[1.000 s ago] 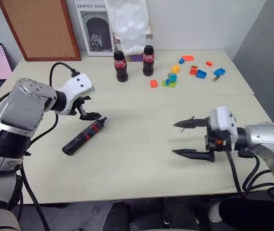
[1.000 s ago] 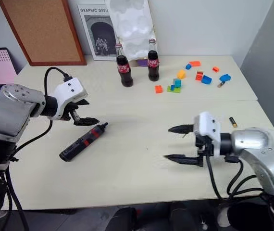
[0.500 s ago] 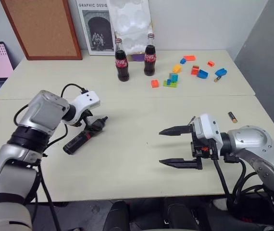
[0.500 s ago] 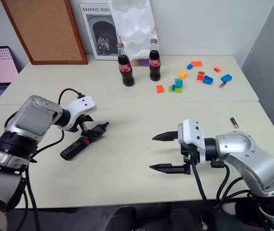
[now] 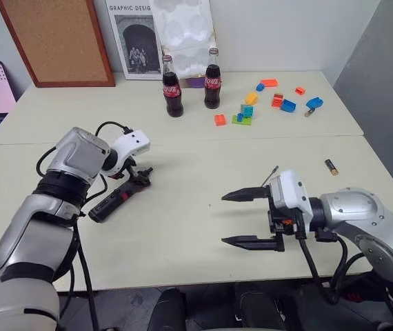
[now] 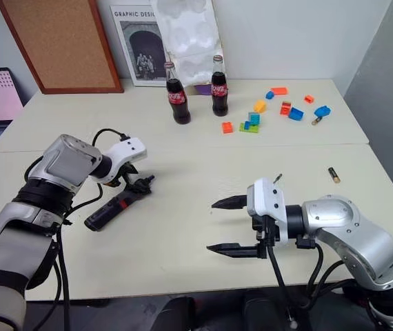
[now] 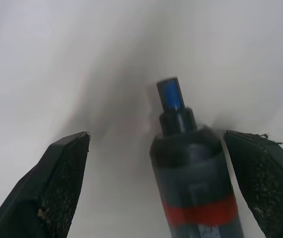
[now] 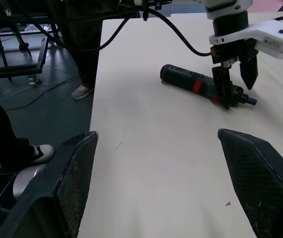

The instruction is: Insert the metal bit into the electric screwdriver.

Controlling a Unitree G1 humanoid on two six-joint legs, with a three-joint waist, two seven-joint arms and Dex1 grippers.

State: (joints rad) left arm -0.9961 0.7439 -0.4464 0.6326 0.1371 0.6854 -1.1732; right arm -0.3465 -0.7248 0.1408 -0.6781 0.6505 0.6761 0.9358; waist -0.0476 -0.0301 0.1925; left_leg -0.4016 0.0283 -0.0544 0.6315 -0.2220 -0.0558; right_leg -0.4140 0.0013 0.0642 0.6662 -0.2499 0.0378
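Observation:
My left gripper should close on the screwdriver's black collar (image 7: pixel 187 151) above its red band (image 7: pixel 201 212), because my left gripper's fingers reach down on both sides of the collar.
The electric screwdriver (image 5: pixel 117 198), black with a red band, lies slantwise on the table at the left, nose pointing away. My left gripper (image 5: pixel 137 178) is open and lowered over its nose end, one finger on each side. In the left wrist view the screwdriver (image 7: pixel 193 173) stands between the fingers (image 7: pixel 57 188), nearer one of them, with a gap to the other. The metal bit (image 5: pixel 271 175), a thin dark rod, shows just beyond my right gripper (image 5: pixel 224 218). That gripper hovers open above the table's middle right, pointing left, nothing between its fingers. The right wrist view shows the screwdriver (image 8: pixel 196 83) under the left gripper (image 8: pixel 236 82).
Two cola bottles (image 5: pixel 173 89) stand at the back of the table, with scattered coloured toy bricks (image 5: pixel 246 112) to their right. A short black piece with a brass end (image 5: pixel 331 165) lies at the right. A person's legs (image 8: pixel 84 59) stand beside the table.
My left gripper has come down from above the screwdriver and now straddles its nose end. My right gripper has drifted a little to the left, still open.

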